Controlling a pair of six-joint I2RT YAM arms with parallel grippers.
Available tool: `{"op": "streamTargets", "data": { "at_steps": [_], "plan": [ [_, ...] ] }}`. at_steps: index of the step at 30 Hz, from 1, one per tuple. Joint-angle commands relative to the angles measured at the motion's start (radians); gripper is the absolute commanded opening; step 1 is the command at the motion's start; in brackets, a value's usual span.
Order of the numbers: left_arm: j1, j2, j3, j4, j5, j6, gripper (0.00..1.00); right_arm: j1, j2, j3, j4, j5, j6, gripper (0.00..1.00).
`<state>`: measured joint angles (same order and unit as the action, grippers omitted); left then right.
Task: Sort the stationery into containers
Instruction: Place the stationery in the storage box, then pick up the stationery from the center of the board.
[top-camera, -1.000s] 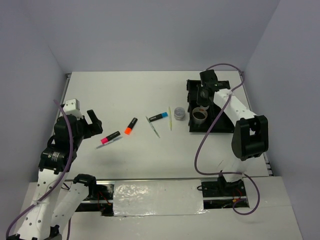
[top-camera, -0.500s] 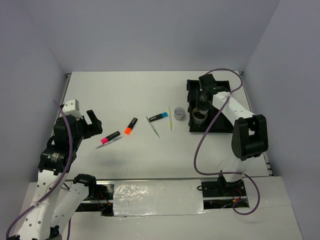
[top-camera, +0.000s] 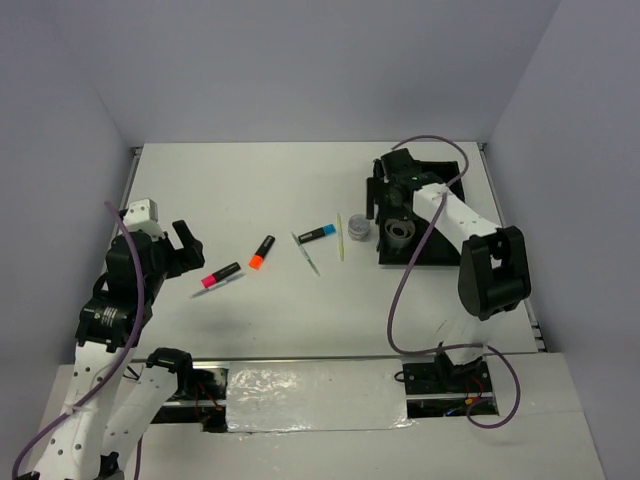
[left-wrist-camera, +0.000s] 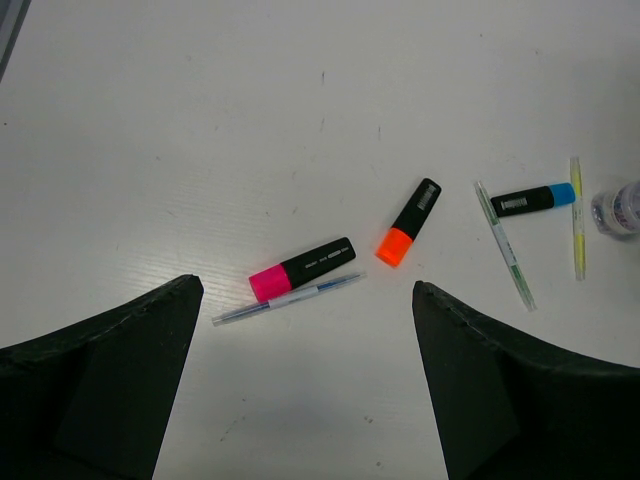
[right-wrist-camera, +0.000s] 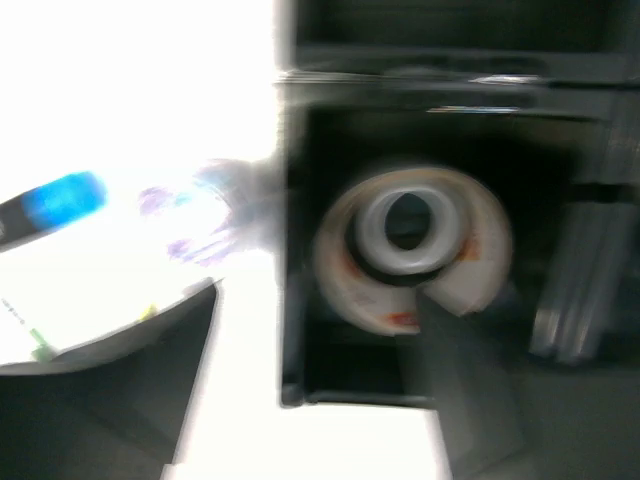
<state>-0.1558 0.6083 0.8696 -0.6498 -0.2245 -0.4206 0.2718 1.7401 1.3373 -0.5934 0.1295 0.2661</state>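
I need to grab the pot's round side (top-camera: 359, 228) next with my right gripper, so that the clear pot can be sorted into the black tray (top-camera: 450, 258).
The silvery tape ring (top-camera: 399, 232) (right-wrist-camera: 410, 250) lies flat in the near-left compartment of the black tray (top-camera: 450, 258) (right-wrist-camera: 290, 300). My right gripper (top-camera: 388, 205) (right-wrist-camera: 320, 295) hovers open over the tray's left edge, holding nothing. Left of the tray stand the clear pot (top-camera: 360, 229) (left-wrist-camera: 618, 208), the blue marker (top-camera: 318, 234) (left-wrist-camera: 533, 199) and two thin sticks (top-camera: 306, 254) (top-camera: 340, 236). The orange marker (top-camera: 261, 251) (left-wrist-camera: 410, 222) and pink marker (top-camera: 220, 275) (left-wrist-camera: 300, 268) lie further left. My left gripper (top-camera: 185, 240) (left-wrist-camera: 305, 288) is open above the table, close to the pink marker.
A thin clear pen (left-wrist-camera: 290, 299) lies right beside the pink marker. The right arm's purple cable (top-camera: 405, 270) loops over the tray's near edge. Walls close the table at the back and on both sides.
My right gripper has opened wide and shifted left over the tray's edge, away from the tape ring. The left arm has not moved.
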Motion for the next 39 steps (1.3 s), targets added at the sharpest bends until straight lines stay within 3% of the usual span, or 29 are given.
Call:
{"op": "streamTargets", "data": {
  "at_steps": [1,5,13,23,39],
  "plan": [
    [-0.005,-0.008,0.008,0.039,0.010,0.014,0.99,0.119,-0.085,0.042,0.036,-0.062,-0.059,0.96],
    [-0.005,-0.012,0.006,0.041,0.011,0.014,0.99,0.222,-0.035,0.132,0.000,-0.018,-0.077,1.00],
    [-0.007,-0.008,0.006,0.044,0.020,0.017,0.99,0.239,0.225,0.381,-0.141,0.106,-0.143,1.00],
    [-0.007,0.015,0.006,0.049,0.043,0.023,0.99,0.241,0.329,0.399,-0.151,0.127,-0.173,1.00],
    [-0.008,0.008,0.006,0.053,0.053,0.026,0.99,0.239,0.357,0.344,-0.151,0.139,-0.145,0.97]
  ]
}}
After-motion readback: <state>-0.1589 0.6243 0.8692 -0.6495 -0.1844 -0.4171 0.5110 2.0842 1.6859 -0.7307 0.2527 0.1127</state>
